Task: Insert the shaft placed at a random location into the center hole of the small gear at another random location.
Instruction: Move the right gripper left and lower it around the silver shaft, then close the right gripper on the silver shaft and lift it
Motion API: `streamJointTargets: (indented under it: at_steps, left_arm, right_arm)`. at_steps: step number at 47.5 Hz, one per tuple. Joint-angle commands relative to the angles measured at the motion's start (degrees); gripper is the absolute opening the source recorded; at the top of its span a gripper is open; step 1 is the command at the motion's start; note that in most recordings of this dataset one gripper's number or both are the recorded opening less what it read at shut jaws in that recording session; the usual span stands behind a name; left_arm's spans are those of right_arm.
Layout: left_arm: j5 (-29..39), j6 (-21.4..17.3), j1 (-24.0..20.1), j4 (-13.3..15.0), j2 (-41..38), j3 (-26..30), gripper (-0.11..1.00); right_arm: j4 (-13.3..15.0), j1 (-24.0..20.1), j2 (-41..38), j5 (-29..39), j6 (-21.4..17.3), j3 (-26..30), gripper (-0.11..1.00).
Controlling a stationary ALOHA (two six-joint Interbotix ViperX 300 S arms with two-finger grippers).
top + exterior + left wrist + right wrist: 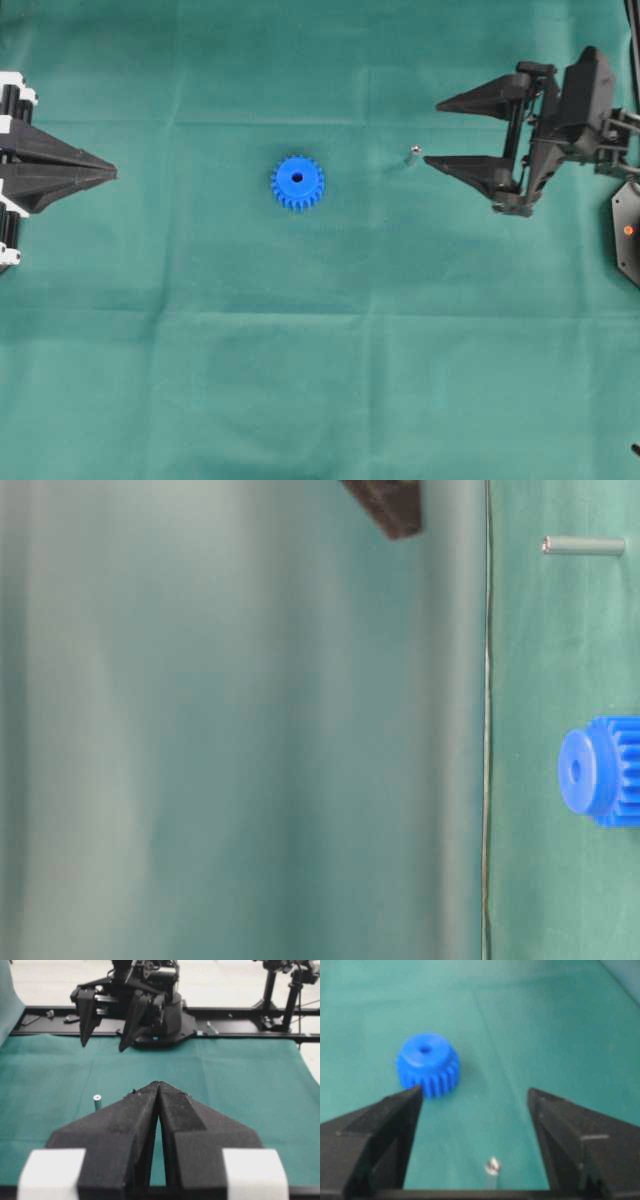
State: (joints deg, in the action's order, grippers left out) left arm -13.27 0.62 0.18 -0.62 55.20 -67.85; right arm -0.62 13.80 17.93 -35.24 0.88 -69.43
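Note:
The right gripper will next pick up the shaft by its upper end (416, 150), so that the shaft can be fitted into the small gear's center hole (297, 178).
The small gear (297, 182) is bright blue and lies flat mid-table, its dark center hole (297, 178) facing up. The shaft (414, 152), a tiny silver pin, stands upright on the cloth to the gear's right. My right gripper (434, 135) is open, and the pin stands just off its nearer fingertip. In the right wrist view the shaft (492, 1166) stands free between the spread fingers of that gripper (475, 1091), with the gear (427, 1065) beyond. My left gripper (115, 175) is shut and empty at the far left. Its fingers (158, 1110) hide the gear there.
Green cloth (320, 380) covers the whole table. A black base with an orange light (628, 230) sits at the right edge. A black rail (240, 1011) and camera stands (270, 990) line the far side behind the right arm.

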Motion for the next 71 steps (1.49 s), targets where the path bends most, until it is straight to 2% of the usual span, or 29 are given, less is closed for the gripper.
streamJointTargets:
  at_steps: [1,8,16,32,37,41,48,52,71]
  left_arm:
    - [-0.3,0.1,0.0,-0.2,-0.5,1.3,0.00]
    - [-0.1,0.0,0.0,-0.2,-0.5,1.2,0.00]
    - [0.5,0.0,0.0,-0.2,-0.6,1.2,0.00]
    - [1.1,0.0,0.0,-0.2,-0.6,1.1,0.00]
    - [1.1,0.0,0.0,-0.2,-0.6,1.1,0.00]
    - [1.1,0.1,0.0,-0.2,-0.6,1.1,0.00]
    - [1.3,0.1,0.0,-0.2,-0.6,1.1,0.00]
    - [1.4,0.1,0.0,-0.2,-0.6,1.1,0.00]
    - [1.9,0.1,0.0,-0.2,-0.6,1.1,0.00]
  right_arm:
    - [-0.9,1.0,-4.6,-4.6,0.4,0.4,0.85]
    - [-2.3,1.6,-12.2,-9.2,0.4,1.1,0.85]
    - [-2.5,1.6,-18.1,-10.3,0.1,2.7,0.85]
    - [-2.5,1.6,-21.4,-10.5,-0.3,3.9,0.85]
    - [-2.5,1.6,-21.5,-10.5,-0.3,3.9,0.82]
    - [-2.5,1.6,-21.4,-10.8,-0.3,4.0,0.72]
    - [-2.5,1.7,-21.5,-10.7,-0.2,4.0,0.28]
    - [-2.4,1.6,-21.5,-10.6,-0.2,4.0,0.12]
    - [-2.4,1.7,-19.6,-9.2,-0.2,5.0,0.12]
